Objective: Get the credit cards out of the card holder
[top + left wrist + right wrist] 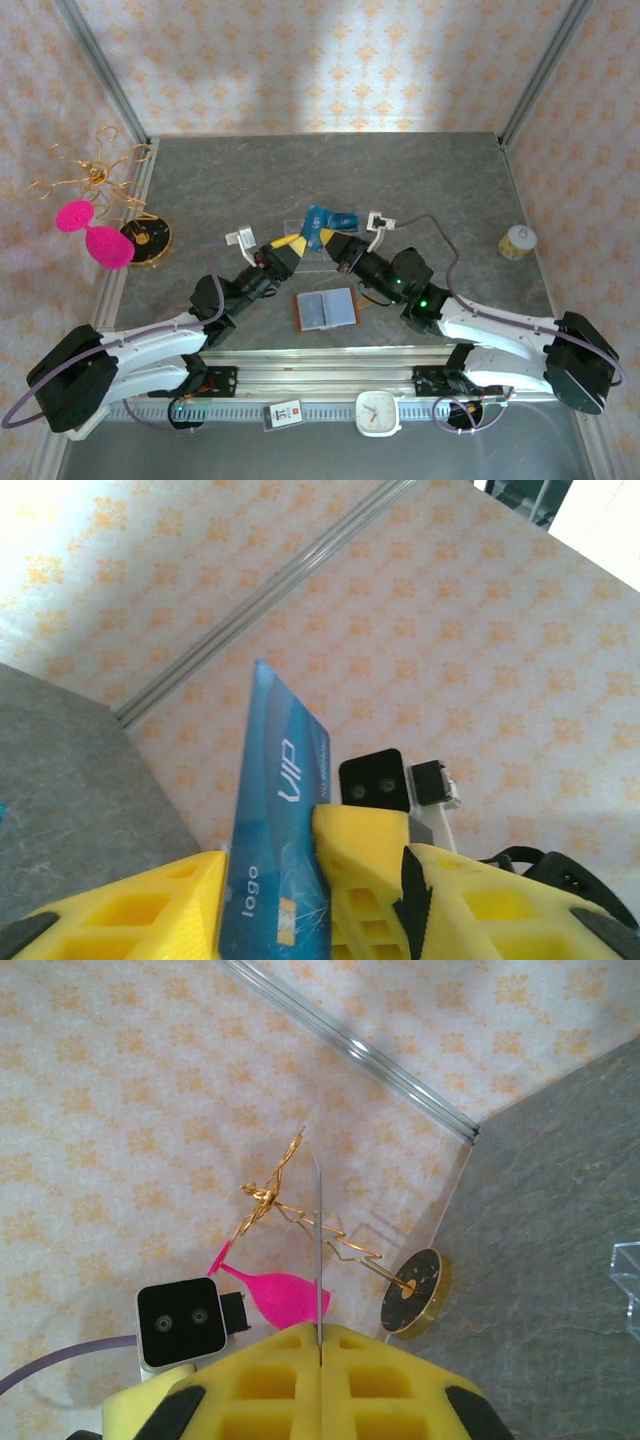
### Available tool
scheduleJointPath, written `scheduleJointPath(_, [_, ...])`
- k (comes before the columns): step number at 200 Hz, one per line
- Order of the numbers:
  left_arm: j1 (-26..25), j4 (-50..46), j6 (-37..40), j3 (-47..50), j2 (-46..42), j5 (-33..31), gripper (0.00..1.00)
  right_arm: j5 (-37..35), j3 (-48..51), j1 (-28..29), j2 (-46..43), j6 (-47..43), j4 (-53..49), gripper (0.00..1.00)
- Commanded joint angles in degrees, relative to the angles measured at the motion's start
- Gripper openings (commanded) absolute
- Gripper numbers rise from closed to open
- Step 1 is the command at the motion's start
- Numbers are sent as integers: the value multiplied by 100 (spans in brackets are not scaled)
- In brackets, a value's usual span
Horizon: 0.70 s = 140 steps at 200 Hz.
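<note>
Both fingers are level with the blue card's lower part, so my left gripper should close on the blue card (322,218).
The brown card holder (325,308) lies open and flat on the table in front of both arms, pale pockets up. Both grippers meet above a clear tray (312,262) further back. A bright blue credit card (322,218) (270,810) stands up between them. My right gripper (337,246) (320,1338) is shut on it, and the card (318,1250) shows there as a thin edge. My left gripper (290,243) (315,880) is open, its yellow fingers (110,910) standing either side of the card and the right gripper's fingertips (365,865).
A gold wire stand on a black round base (148,237) and a pink glass (95,235) sit at the far left. A small pale jar (517,241) stands at the right. A white clock (378,413) rests on the near rail. Patterned walls enclose the table.
</note>
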State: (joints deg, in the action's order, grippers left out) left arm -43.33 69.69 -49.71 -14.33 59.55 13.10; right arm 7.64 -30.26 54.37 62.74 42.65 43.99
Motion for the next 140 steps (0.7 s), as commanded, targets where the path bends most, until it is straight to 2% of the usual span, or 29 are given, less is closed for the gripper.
scheduleJointPath(1, [40,523,-139,74,-20,150,44,-168,-209,91,118,-43,439,0])
scheduleJointPath(28, [39,679,-227,110,-22,133,34,-553,-190,260,282,-31,642,0])
scheduleJointPath(50, [43,752,-267,124,-31,69,22,-951,-204,401,376,31,586,0])
scheduleJointPath(71, [40,682,-225,109,-66,-23,20,-1205,-185,527,422,81,531,0])
scheduleJointPath(92, [43,608,-173,97,-88,-77,14,-1254,-166,626,467,102,529,0])
scheduleJointPath(112, [91,475,-101,72,-156,-69,0,-1168,-149,723,597,83,512,0])
scheduleJointPath(127, [254,97,34,-62,-300,194,0,-1045,-295,713,542,-43,-5,0])
scheduleJointPath(140, [444,-475,333,-247,-510,516,0,-901,-342,584,204,-295,-578,8])
